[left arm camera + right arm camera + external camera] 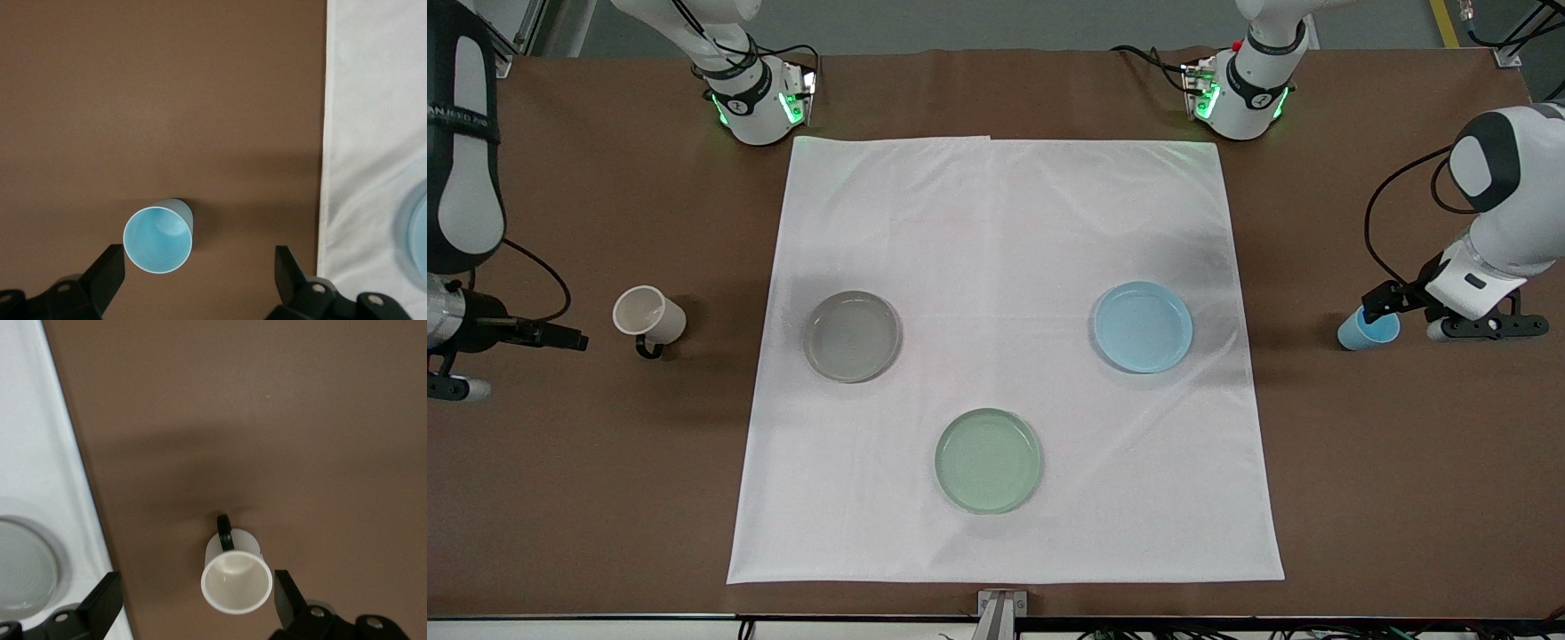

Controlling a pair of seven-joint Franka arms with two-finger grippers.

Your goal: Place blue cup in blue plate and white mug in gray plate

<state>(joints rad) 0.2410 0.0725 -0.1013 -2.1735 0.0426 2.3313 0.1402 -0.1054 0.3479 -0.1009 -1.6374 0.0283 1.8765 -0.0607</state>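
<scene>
The white mug has to go in the gray plate (852, 336), so I need to grab the mug by its black handle (649, 348) next with my right gripper.
The blue cup (1368, 331) stands upright on the brown table at the left arm's end, off the cloth. My left gripper (1440, 313) hovers over it, open and empty; in the left wrist view the cup (158, 240) sits between the fingers, close to one fingertip (107, 272). The white mug (649, 316) stands at the right arm's end, its black handle toward the front camera. My right gripper (516, 360) is open above it; the mug (237, 580) lies between the fingers. The blue plate (1143, 326) and gray plate (852, 336) lie empty on the cloth.
A white cloth (1005, 222) covers the table's middle. A pale green plate (989, 460) lies on it, nearer the front camera than the other two plates. The blue plate's rim (417, 233) and the gray plate (23, 570) show at the wrist views' edges.
</scene>
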